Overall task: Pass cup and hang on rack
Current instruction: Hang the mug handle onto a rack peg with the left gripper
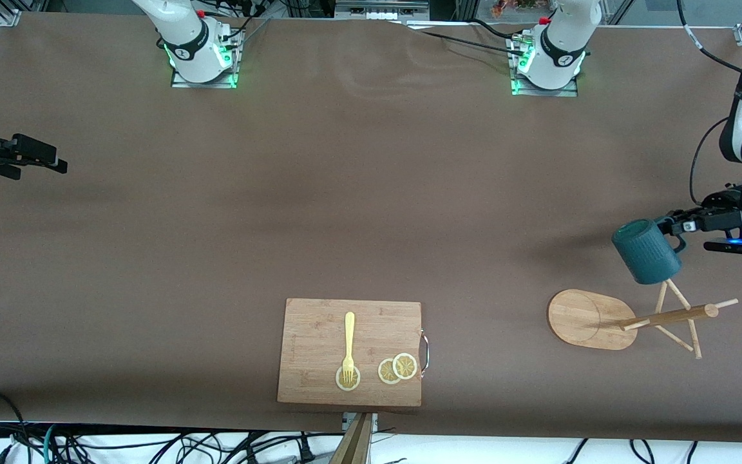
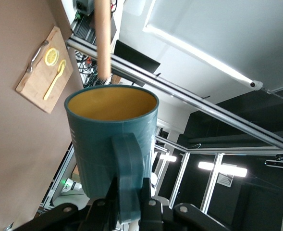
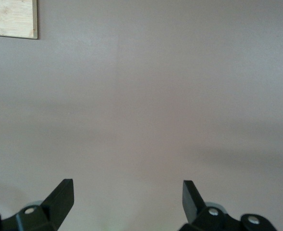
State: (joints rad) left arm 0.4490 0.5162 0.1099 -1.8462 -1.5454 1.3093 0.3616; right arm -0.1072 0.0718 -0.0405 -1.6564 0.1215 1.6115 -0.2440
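Note:
My left gripper holds the teal cup and needs to lower it about 7 cm and move it about 6 cm across, toward the rack's post, before letting go. The cup hangs tilted above the rack's upper pegs, so it would fall if I opened now.
The dark teal cup hangs in the air, tilted, just above the upper pegs of the rack. My left gripper is shut on its loop handle. In the left wrist view the cup shows its yellowish inside, its handle is pinched in the left gripper, and one of the rack's pegs points at the rim. The rack stands on its oval base toward the left arm's end of the table. My right gripper waits open and empty over bare table at the right arm's end, seen close as the right gripper.
A rectangular wooden cutting board lies near the table's front edge at mid-table, carrying a yellow fork and lemon slices. A metal handle sticks out from the board's side toward the rack.

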